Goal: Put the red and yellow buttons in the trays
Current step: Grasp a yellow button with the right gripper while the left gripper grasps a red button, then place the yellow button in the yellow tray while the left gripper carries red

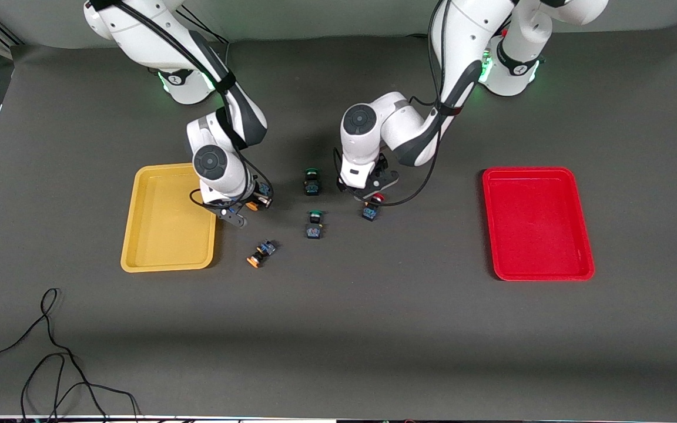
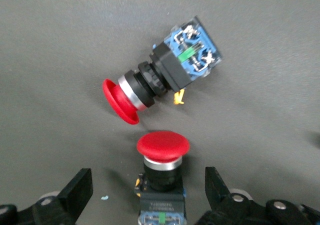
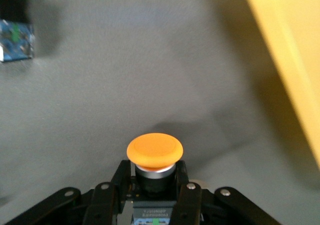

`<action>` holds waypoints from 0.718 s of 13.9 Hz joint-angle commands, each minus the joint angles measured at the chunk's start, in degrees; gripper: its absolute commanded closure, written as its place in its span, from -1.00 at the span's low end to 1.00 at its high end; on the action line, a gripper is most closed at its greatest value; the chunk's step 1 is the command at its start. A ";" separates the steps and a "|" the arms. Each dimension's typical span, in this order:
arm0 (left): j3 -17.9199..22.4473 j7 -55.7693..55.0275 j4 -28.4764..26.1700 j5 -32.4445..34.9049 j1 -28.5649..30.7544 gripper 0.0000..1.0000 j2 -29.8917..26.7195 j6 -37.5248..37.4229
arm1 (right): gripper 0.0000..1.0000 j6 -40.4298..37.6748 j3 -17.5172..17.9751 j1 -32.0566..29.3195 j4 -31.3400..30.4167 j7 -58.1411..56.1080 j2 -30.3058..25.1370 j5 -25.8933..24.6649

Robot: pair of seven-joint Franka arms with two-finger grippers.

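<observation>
The button's red cap (image 2: 163, 146) needs to stay free on the way to the red tray. My left gripper should grab the button by its dark body (image 2: 162, 182) next.
My right gripper (image 1: 254, 204) is shut on an orange-yellow button (image 1: 251, 206), held low over the table beside the yellow tray (image 1: 138, 241). The right wrist view shows its fingers (image 3: 111, 187) clamping the button's dark body under the cap (image 3: 155, 150), with the tray's rim (image 3: 292, 60) close by. A second orange-yellow button (image 1: 261, 253) lies on its side nearer the front camera. My left gripper (image 1: 372, 202) is open, down over two red buttons; its fingers (image 2: 75, 190) straddle one (image 2: 162, 147), apart from it. The other (image 2: 160, 80) lies tilted just past it. The red tray (image 1: 585, 258) holds nothing.
Two green-capped switches (image 1: 311, 181) (image 1: 314, 224) lie on their sides on the mat between the grippers. A blue switch body (image 3: 15, 40) shows at the edge of the right wrist view. Loose black cables (image 1: 50, 352) lie near the table's front corner at the right arm's end.
</observation>
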 commanded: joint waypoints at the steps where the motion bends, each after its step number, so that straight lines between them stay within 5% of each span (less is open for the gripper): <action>1: 0.38 -1.78 0.50 1.33 -0.64 -0.80 -0.05 0.06 | 0.77 -9.19 -2.99 0.36 0.50 -0.71 -8.39 0.94; 5: 0.29 -1.70 0.85 1.33 -0.64 0.69 -0.05 -1.08 | 0.76 -19.23 -13.17 0.53 1.47 -11.67 -17.97 0.85; 6: 0.29 -1.61 1.29 1.33 -0.64 0.91 -0.05 -1.35 | 0.76 -20.63 -15.81 0.53 1.38 -13.36 -19.04 0.24; 10: 0.12 -0.82 5.84 0.99 -0.03 1.00 -1.80 -8.95 | 0.76 -20.48 -28.28 0.53 -0.98 -27.74 -16.78 -0.03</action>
